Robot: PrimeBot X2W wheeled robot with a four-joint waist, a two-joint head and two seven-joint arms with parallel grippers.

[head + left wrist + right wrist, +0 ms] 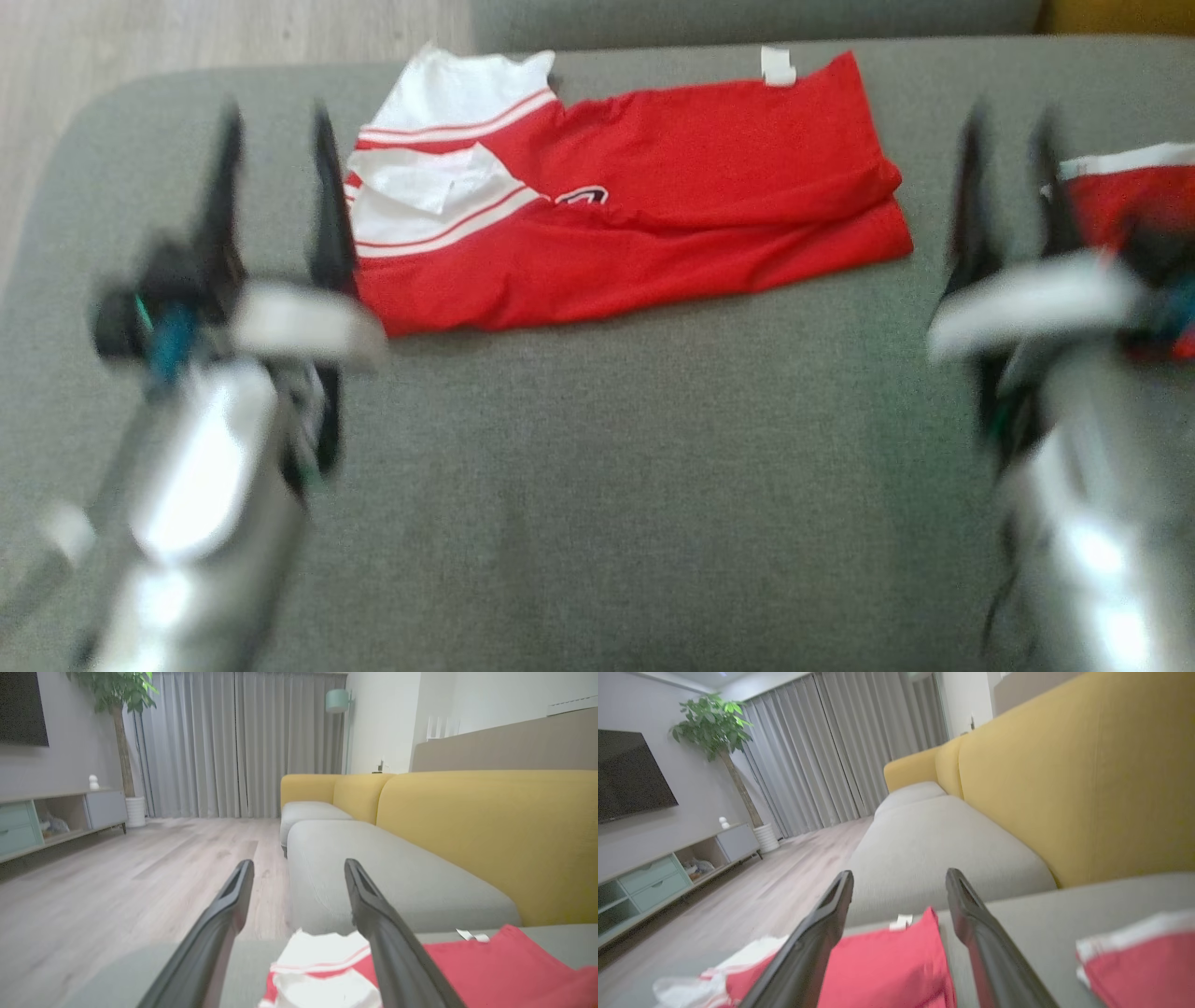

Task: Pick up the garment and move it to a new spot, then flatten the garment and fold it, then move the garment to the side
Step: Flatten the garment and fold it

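Observation:
The garment's red body [695,157] lies creased across the cushion [597,448], so my left gripper should next grab the garment's folded red corner below the white stripes.
A red garment [644,210] with white striped shoulders lies folded into a long rectangle across the far half of the grey cushion [597,448]. My left gripper [274,131] hovers open just left of its white end, nothing between the fingers. My right gripper [1008,126] stands open just past its red right edge, also empty. The left wrist view looks over the white collar end [322,956]. In the right wrist view the red end [887,966] lies between and below the two fingers.
A second red and white cloth [1134,191] lies at the cushion's right edge, partly behind my right arm. Yellow sofa backs [486,830] rise beyond the cushion. Wooden floor [117,882] drops off to the left, with a TV cabinet [51,816] and a potted tree [117,728] further off.

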